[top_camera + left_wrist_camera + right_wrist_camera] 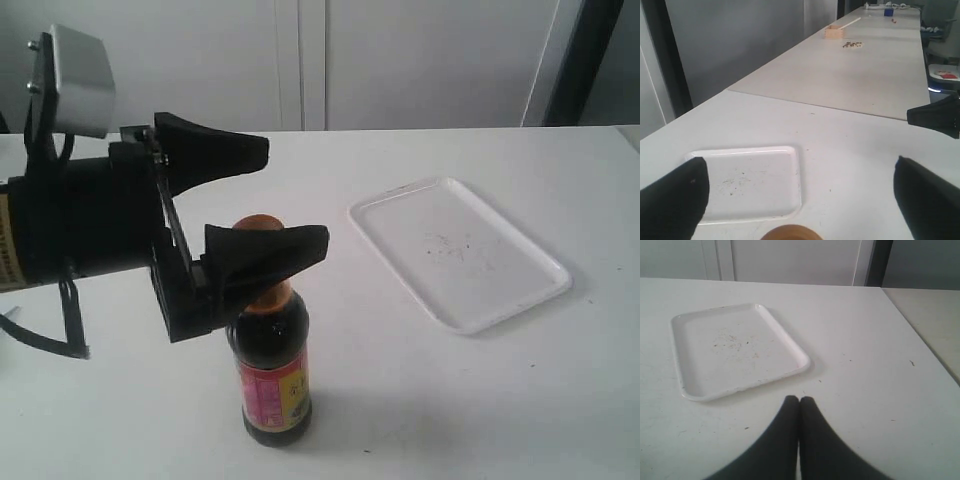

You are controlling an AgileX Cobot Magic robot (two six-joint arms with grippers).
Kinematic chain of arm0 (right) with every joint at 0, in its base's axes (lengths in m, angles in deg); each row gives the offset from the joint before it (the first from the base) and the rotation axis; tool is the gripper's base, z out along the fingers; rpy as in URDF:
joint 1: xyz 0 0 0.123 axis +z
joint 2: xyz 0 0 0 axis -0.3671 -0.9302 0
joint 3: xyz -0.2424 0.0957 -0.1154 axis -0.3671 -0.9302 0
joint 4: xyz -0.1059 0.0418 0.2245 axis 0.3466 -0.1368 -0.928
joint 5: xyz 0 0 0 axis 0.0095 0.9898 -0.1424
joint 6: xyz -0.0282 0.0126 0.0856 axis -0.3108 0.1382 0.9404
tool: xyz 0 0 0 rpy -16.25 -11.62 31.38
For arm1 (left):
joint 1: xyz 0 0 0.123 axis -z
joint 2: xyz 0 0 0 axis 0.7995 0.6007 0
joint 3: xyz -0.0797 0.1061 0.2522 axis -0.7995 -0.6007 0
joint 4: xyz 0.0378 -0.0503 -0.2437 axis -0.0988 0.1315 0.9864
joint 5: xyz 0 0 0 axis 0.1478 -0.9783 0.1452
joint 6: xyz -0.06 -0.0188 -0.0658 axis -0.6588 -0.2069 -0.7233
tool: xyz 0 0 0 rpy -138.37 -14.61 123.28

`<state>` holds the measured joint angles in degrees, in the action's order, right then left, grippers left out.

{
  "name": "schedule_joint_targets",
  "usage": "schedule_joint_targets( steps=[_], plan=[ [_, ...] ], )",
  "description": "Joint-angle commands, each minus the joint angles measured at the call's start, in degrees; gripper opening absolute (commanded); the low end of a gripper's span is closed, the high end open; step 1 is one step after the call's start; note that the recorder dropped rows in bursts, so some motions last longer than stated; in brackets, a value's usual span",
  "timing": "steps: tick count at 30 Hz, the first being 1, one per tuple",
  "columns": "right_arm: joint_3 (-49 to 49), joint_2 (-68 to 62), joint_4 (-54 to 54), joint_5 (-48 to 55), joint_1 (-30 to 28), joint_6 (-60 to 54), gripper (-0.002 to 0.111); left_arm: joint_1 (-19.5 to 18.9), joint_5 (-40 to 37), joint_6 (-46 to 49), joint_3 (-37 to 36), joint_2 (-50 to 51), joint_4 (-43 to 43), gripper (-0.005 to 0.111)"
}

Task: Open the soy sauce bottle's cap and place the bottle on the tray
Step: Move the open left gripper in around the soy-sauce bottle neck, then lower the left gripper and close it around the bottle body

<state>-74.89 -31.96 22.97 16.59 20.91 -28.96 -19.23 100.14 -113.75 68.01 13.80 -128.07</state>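
The left gripper grabs the soy sauce bottle by its labelled body (275, 392) next, which leaves the orange-brown cap free to open.
The soy sauce bottle (272, 370) stands upright near the table's front edge, dark liquid inside and a pink, yellow and red label. Its orange-brown cap (260, 224) (791, 233) sits shut, between the spread black fingers (265, 255) of my left gripper (292, 195) (800, 161). That gripper is open, with neither finger touching the cap. To the right lies the white tray (500, 300) (747, 182) (695, 390), holding only dark specks. My right gripper (799, 400) hovers over the bare table near the tray, shut on nothing. It is out of the exterior view.
A seam joins this table to a second long table (865, 80) carrying a wooden box (832, 31) and small items. A black pointed shape (937, 117) juts in at that view's edge. White cabinet doors (400, 60) stand behind the table.
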Motion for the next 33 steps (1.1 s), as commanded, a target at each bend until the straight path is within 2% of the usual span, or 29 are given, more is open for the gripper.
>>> schedule_joint_targets(
  steps=[1,9,16,22,26,33],
  plan=[
    [-0.3,0.3,0.2,-0.6,0.0,0.0,0.0,0.2,-1.2,1.5,0.0,0.3,1.3,0.105],
    [-0.3,0.3,0.2,-0.6,0.0,0.0,0.0,0.2,1.6,8.7,-5.4,0.5,9.3,0.105],
    [-0.3,0.3,0.2,-0.6,0.0,0.0,0.0,0.2,2.1,11.1,-7.6,1.0,11.7,0.105],
    [-0.3,0.3,0.2,-0.6,0.0,0.0,0.0,0.2,6.3,15.9,-9.1,5.9,16.6,0.105],
    [-0.3,0.3,0.2,-0.6,0.0,0.0,0.0,0.2,10.1,17.3,-9.2,8.2,17.2,0.105],
    [-0.3,0.3,0.2,-0.6,0.0,0.0,0.0,0.2,12.3,21.6,-10.5,13.6,18.9,0.105]
  ],
)
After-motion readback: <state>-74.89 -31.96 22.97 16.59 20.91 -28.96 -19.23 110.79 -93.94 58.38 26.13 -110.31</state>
